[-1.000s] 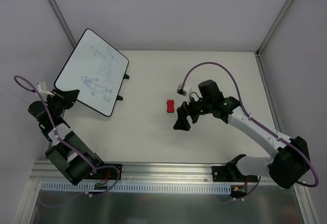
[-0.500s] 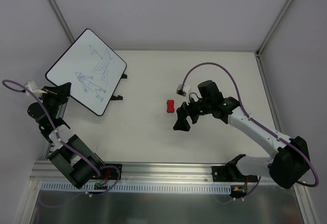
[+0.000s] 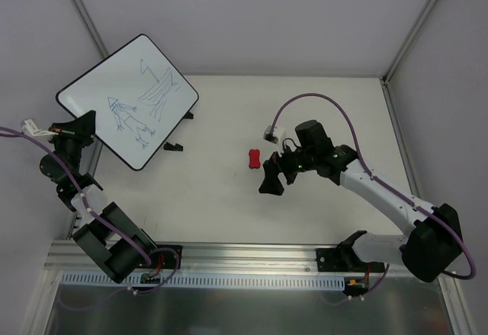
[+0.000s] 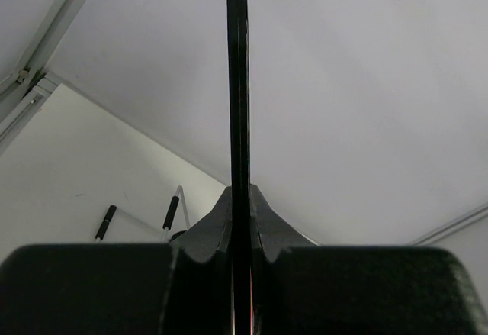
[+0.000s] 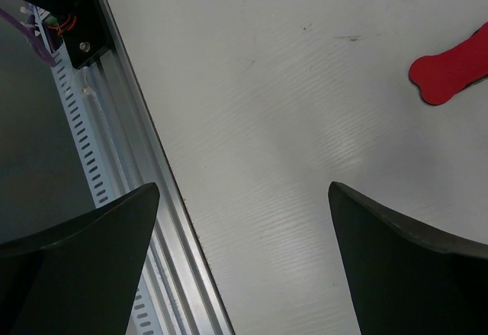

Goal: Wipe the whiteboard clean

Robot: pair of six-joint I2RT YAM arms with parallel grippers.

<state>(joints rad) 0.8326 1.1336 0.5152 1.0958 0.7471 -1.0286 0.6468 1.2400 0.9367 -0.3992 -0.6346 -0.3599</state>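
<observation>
The right gripper takes hold of the red bone-shaped eraser across its narrow middle [image 3: 254, 159] next, keeping the eraser's dark bottom free to erase the whiteboard [image 3: 130, 98].
The whiteboard [image 3: 130, 98], white with a thin black border and blue scribbles, is lifted off the table at the far left, tilted. My left gripper [image 3: 82, 125] is shut on its near left edge. In the left wrist view the board [image 4: 238, 83] shows edge-on as a thin black line between the fingers [image 4: 210, 228]. The small red bone-shaped eraser [image 3: 255, 157] lies on the table mid-way; it also shows in the right wrist view [image 5: 451, 66]. My right gripper [image 3: 270, 179] is open and empty, just right of and nearer than the eraser, above the table [image 5: 305, 121].
Two small black tabs [image 3: 174, 146] lie on the table below the board's right edge. An aluminium rail [image 3: 252, 255] runs along the near edge. Grey walls close in the left, back and right sides.
My left gripper has raised the whiteboard and swung it leftward and upward, turning it clockwise. The right arm and the eraser have not moved.
</observation>
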